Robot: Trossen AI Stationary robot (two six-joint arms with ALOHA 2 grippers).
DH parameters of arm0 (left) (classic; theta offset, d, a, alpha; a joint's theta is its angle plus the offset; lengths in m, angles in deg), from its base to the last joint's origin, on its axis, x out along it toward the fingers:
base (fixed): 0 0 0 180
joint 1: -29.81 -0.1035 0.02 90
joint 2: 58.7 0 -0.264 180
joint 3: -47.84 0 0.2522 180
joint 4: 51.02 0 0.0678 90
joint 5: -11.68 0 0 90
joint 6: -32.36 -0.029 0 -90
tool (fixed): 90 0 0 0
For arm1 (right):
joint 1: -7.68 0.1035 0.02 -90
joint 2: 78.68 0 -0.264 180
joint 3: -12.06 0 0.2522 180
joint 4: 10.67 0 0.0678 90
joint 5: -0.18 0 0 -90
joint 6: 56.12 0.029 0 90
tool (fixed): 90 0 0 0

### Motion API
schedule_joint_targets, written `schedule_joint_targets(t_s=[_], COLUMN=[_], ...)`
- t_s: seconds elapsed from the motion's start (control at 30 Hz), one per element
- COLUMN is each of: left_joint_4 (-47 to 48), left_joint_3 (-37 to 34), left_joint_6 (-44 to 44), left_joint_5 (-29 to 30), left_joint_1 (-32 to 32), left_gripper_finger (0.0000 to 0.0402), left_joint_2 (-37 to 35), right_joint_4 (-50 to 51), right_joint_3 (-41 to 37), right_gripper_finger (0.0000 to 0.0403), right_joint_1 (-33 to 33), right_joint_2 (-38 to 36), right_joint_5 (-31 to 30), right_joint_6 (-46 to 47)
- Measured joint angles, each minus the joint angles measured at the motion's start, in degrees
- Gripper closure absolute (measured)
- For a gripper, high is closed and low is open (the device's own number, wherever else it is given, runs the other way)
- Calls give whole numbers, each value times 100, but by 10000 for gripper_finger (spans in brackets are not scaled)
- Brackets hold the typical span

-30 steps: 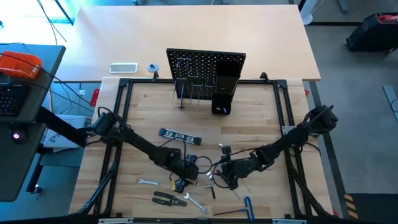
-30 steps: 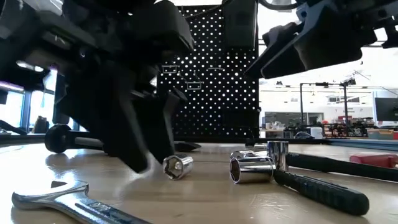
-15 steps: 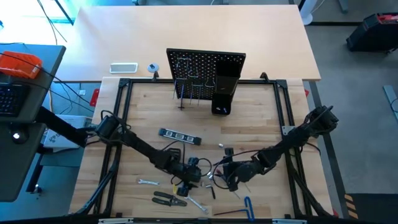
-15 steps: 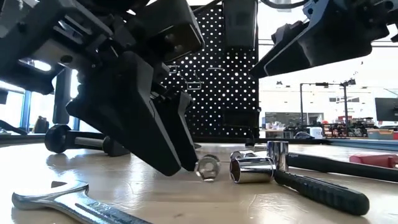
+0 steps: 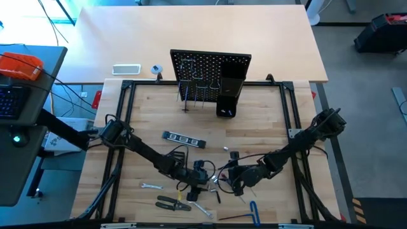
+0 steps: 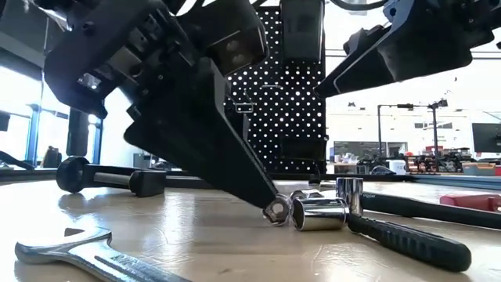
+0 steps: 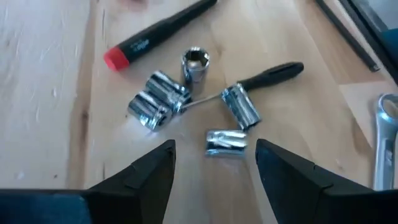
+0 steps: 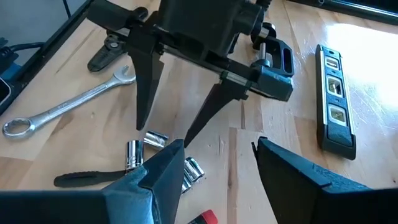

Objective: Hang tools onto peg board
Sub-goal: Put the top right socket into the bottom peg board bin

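My left gripper needs to put away tools on the peg board, so next it needs to grab the small chrome socket by its two ends.
The black peg board stands upright at the table's far side. Loose tools lie near the front: several shiny sockets, a red-ended screwdriver, a black-handled tool, a silver wrench and a dark level. My left gripper is open, low over the table, with one small socket lying between its fingertips. My right gripper is open, a little higher, facing the left one across the sockets. My left gripper has its open fingers on either side of the small socket, which lies on its side on the table. The fingers slant down from the table's left. In the low view one fingertip shows right against the socket's rim; whether it touches, I cannot tell.
Pliers, a small wrench and a blue-handled hex key lie along the front edge. A black box-shaped holder and thin hooks sit on the peg board. The two grippers stand close together.
My left gripper has gone toward the table's right edge and tipped flatter. The small socket at its fingertips has slid along the table with it and now lies right beside the other sockets.
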Motion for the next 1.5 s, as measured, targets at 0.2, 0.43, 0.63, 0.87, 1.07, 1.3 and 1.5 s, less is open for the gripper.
schedule_joint_targets(t_s=[0.2,0.43,0.63,0.87,1.07,1.3,1.5], left_joint_4=[-325,-574,-417,-173,-116,-33,485], left_joint_3=[4,149,160,164,160,149,119], left_joint_6=[32,34,8,-169,-330,-562,-852], left_joint_5=[-156,6,133,202,192,99,207], left_joint_1=[4,13,7,-5,-25,-96,-231], left_gripper_finger=[185,185,216,307,330,330,330], left_joint_2=[170,431,449,448,446,344,-19], right_joint_4=[44,98,113,107,106,135,181], right_joint_3=[0,0,0,0,0,0,0], right_gripper_finger=[208,208,208,208,208,208,208], right_joint_1=[0,0,0,0,0,2,95], right_joint_2=[0,-2,-4,-4,-4,-4,-4], right_joint_5=[2,-4,-1,0,14,46,47], right_joint_6=[-47,-52,-9,9,44,44,-89])
